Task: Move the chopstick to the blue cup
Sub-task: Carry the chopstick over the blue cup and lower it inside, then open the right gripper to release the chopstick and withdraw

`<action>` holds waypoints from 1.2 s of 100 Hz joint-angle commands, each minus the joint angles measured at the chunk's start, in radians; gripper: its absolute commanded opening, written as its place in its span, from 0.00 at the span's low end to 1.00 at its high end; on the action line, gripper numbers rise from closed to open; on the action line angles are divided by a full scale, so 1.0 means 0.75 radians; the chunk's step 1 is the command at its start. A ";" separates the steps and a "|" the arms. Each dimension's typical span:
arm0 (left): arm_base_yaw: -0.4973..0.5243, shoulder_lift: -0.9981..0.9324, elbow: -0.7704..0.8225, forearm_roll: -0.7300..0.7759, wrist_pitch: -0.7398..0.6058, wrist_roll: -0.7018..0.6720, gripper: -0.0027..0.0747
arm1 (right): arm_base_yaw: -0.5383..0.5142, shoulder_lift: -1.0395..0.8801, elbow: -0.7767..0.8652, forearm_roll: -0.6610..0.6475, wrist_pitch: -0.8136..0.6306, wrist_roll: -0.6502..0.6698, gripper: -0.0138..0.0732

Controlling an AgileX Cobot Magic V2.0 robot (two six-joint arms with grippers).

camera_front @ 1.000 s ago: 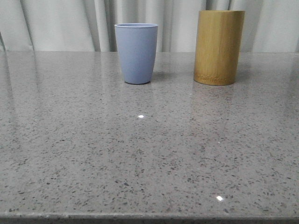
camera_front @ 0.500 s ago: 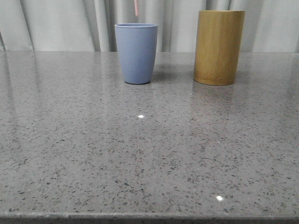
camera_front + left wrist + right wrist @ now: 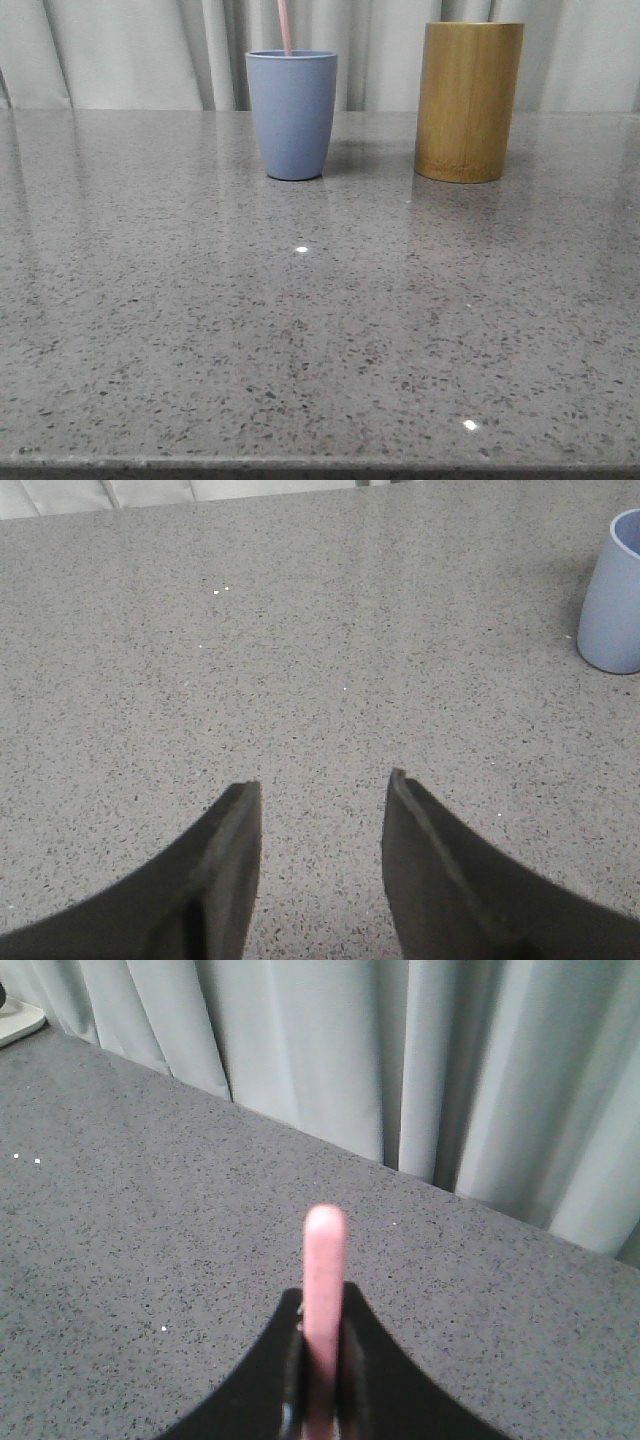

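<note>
My right gripper releases the pink chopstick now: the chopstick's lower end is inside the blue cup's rim, so the chopstick would settle in the cup.
The blue cup (image 3: 292, 115) stands upright at the back of the table, left of centre; it also shows in the left wrist view (image 3: 612, 595). A pale pink chopstick (image 3: 285, 27) comes down from the top edge of the front view and its lower end is at or just inside the cup's rim. My right gripper (image 3: 322, 1305) is shut on this chopstick (image 3: 324, 1280), whose end sticks out between the fingers. My left gripper (image 3: 323, 785) is open and empty above bare table, well away from the cup. Neither gripper shows in the front view.
A taller tan bamboo holder (image 3: 468, 100) stands to the right of the blue cup. Pale curtains (image 3: 120, 50) hang behind the table's back edge. The speckled grey tabletop (image 3: 320, 330) stretches to the front edge.
The pink chopstick has come down from above: absent a second ago, just a tip at the top edge half a second ago, now reaching the blue cup's rim.
</note>
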 commanded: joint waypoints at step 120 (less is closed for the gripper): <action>-0.001 -0.005 -0.035 0.003 -0.079 -0.013 0.40 | -0.376 -0.484 0.304 -0.003 0.103 -0.015 0.40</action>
